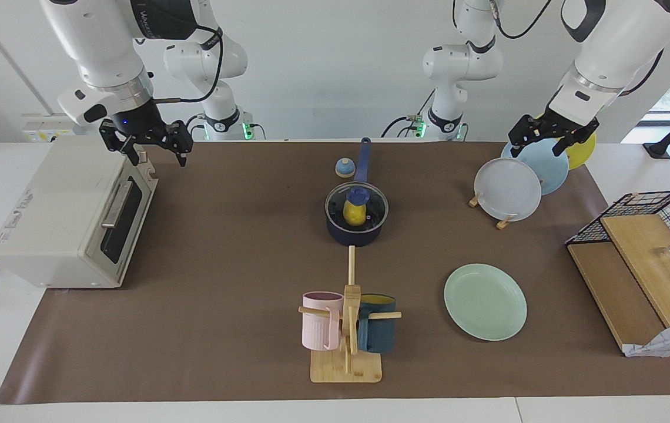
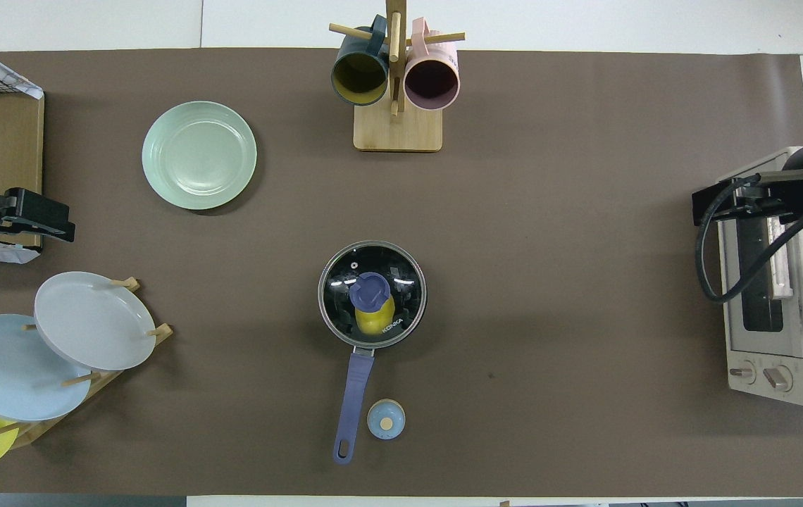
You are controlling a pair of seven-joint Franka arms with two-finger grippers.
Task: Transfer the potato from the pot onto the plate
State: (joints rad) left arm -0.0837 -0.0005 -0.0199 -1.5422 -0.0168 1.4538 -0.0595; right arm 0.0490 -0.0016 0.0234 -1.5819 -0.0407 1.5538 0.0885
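Note:
I will grab the lid by its narrow blue knob (image 2: pixel 370 291) with my right gripper next, because the glass spreads wide and flat over the pot.
The dark blue pot (image 1: pixel 356 236) stands mid-table with its long handle (image 2: pixel 353 394) pointing toward the robots. A glass lid (image 1: pixel 372 201) with a blue knob (image 2: pixel 370 291) covers it. The yellow potato (image 1: pixel 355 216) shows through the lid, inside the pot (image 2: pixel 374 321). The mint-green plate (image 1: pixel 485 301) lies flat and bare, farther from the robots than the pot, toward the left arm's end (image 2: pixel 198 155). My left gripper (image 1: pixel 538 150) is open and empty, raised near the plate rack. My right gripper (image 1: pixel 157 157) is open and empty over the toaster oven.
A toaster oven (image 1: pixel 70 217) stands at the right arm's end. A plate rack holds grey-white (image 1: pixel 508 189), light blue (image 1: pixel 549 167) and yellow plates. A mug tree (image 1: pixel 348 329) holds pink and teal mugs. A small blue knob-like cap (image 1: pixel 345 168) lies beside the pot handle. A wire basket with boards (image 1: pixel 646 258) is at the left arm's end.

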